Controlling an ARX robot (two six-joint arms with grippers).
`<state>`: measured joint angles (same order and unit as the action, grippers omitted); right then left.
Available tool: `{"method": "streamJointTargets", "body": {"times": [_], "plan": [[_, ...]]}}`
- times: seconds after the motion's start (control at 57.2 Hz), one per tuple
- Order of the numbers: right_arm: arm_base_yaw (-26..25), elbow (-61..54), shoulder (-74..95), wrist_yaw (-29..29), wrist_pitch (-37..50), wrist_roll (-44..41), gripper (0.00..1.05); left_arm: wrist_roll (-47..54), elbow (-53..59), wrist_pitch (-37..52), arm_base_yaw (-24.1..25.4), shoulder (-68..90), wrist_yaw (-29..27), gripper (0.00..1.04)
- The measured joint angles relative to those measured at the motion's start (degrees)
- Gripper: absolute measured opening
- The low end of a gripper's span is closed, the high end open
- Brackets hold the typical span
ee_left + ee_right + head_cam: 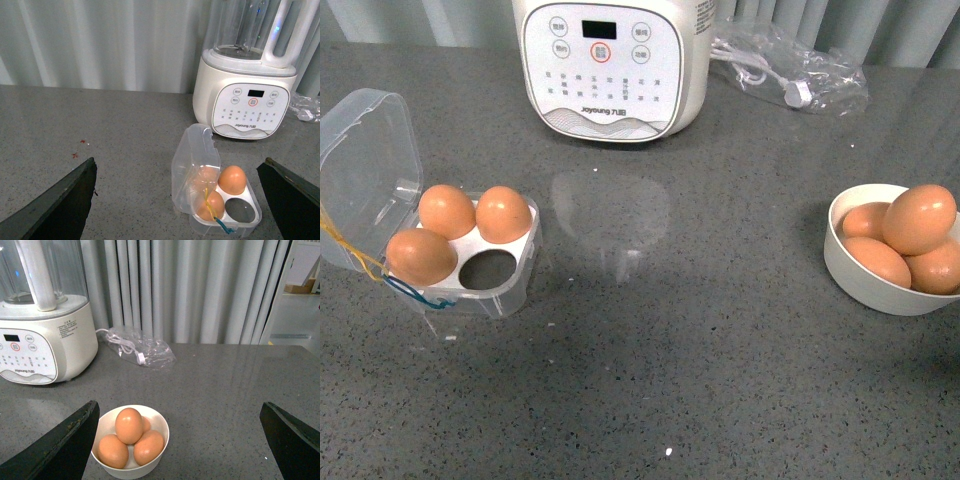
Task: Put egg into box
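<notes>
I need to fill the clear box's empty hole next, so my right gripper needs to grab the top egg by its rounded middle (129, 426).
The clear box (515, 285) stands open at the table's left, its lid (365, 150) tipped back. Three orange-brown eggs fill three holes; the front right hole (488, 270) is empty. Yellow and blue bands hang at its left side. The white bowl (840, 265) at the right holds several eggs, the top egg (918, 218) lying on the others. Neither gripper shows in the front view. My left gripper (179, 161) is open and empty, above and short of the box (215, 231). My right gripper (180, 405) is open and empty, short of the bowl (150, 465).
A white blender base (610, 65) stands at the back centre. A clear plastic bag with a white cable (790, 70) lies at the back right. Grey curtains hang behind the table.
</notes>
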<state>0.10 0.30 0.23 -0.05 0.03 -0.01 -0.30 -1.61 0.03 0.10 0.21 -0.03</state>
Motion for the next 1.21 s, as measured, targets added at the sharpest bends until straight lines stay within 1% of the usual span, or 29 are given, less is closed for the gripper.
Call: {"method": "streamJointTargets", "body": {"times": [0.786, 0.821, 0.856, 0.873, 0.926, 0.961, 0.996, 1.031, 1.1, 1.205], "plan": [[0.0, 0.0, 0.0, 0.1, 0.0, 0.0, 0.97, 0.0, 0.0, 0.0, 0.0, 0.0, 0.0, 0.98], [1.2, 0.6, 1.3, 4.2, -1.7, 2.7, 0.97, 0.0, 0.0, 0.0, 0.0, 0.0, 0.0, 0.98], [4.1, 2.6, 6.3, 12.2, -2.9, 7.5, 0.97, 0.0, 0.0, 0.0, 0.0, 0.0, 0.0, 0.98], [5.2, 3.8, 9.9, 17.8, -1.9, 11.5, 0.97, 0.0, 0.0, 0.0, 0.0, 0.0, 0.0, 0.98], [6.2, 6.6, 19.3, 23.6, 2.3, 18.8, 0.97, 0.0, 0.0, 0.0, 0.0, 0.0, -0.1, 0.98], [6.7, 8.3, 24.9, 24.3, 5.5, 21.3, 0.97, 0.0, 0.0, 0.0, 0.0, 0.0, 0.2, 0.98], [6.7, 9.7, 30.0, 23.7, 8.5, 22.7, 0.97, 0.0, 0.0, 0.0, 0.0, 0.0, 0.1, 0.98], [6.6, 10.9, 36.0, 20.5, 12.3, 24.5, 0.97, 0.0, 0.0, 0.0, 0.0, 0.0, 0.1, 0.98], [6.6, 11.5, 45.5, 14.6, 19.5, 24.6, 0.97, 0.0, 0.0, 0.0, 0.0, 0.0, 0.0, 0.98], [6.7, 12.8, 57.1, 8.7, 24.3, 23.5, 0.97, 0.0, 0.0, 0.0, 0.0, 0.0, 0.0, 0.98]]}}
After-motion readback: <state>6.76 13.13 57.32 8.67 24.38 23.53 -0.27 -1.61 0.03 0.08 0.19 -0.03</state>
